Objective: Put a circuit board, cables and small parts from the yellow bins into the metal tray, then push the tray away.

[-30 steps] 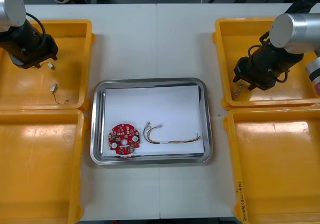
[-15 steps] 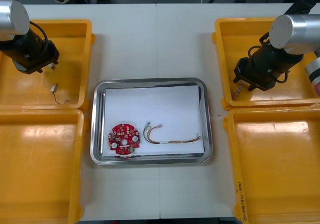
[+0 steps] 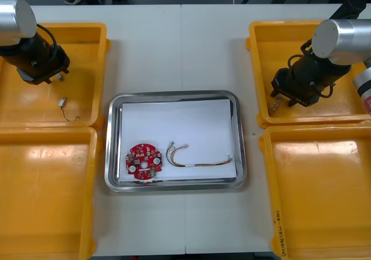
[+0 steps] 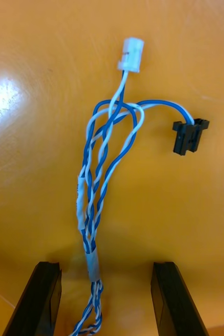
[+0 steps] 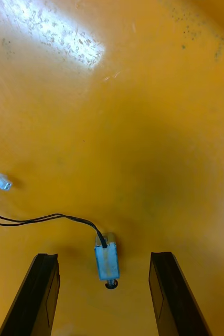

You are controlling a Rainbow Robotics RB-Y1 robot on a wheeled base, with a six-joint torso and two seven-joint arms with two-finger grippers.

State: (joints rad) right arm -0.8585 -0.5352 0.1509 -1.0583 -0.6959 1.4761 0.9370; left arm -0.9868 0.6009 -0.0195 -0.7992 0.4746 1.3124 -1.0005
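The right gripper grabs the cable's white band that bundles the wires next, since the wires fan out into loose loops near the plugs.
My left gripper (image 3: 50, 73) hangs low in the far left yellow bin (image 3: 87, 37). In the left wrist view it (image 5: 104, 256) is open, and a small metal part (image 5: 106, 261) on a black wire lies on the bin floor between the fingertips. My right gripper (image 3: 282, 100) is down in the far right yellow bin (image 3: 264, 46). It (image 4: 106, 265) is open around a twisted blue and white cable (image 4: 93, 205) with a white plug (image 4: 130, 54) and a black plug (image 4: 189, 135). The metal tray (image 3: 113, 144) holds a red circuit board (image 3: 144, 161) and a red and yellow cable (image 3: 197, 160).
A second small metal part (image 3: 62, 103) with a thin wire lies in the far left bin, nearer the tray. The two near bins (image 3: 46, 196) (image 3: 319, 196) look bare. White paper lines the tray, with free room in its far half.
My left gripper has shifted slightly right, over the small part that lay beside it, which it now partly hides in the front view. The right arm has barely moved.
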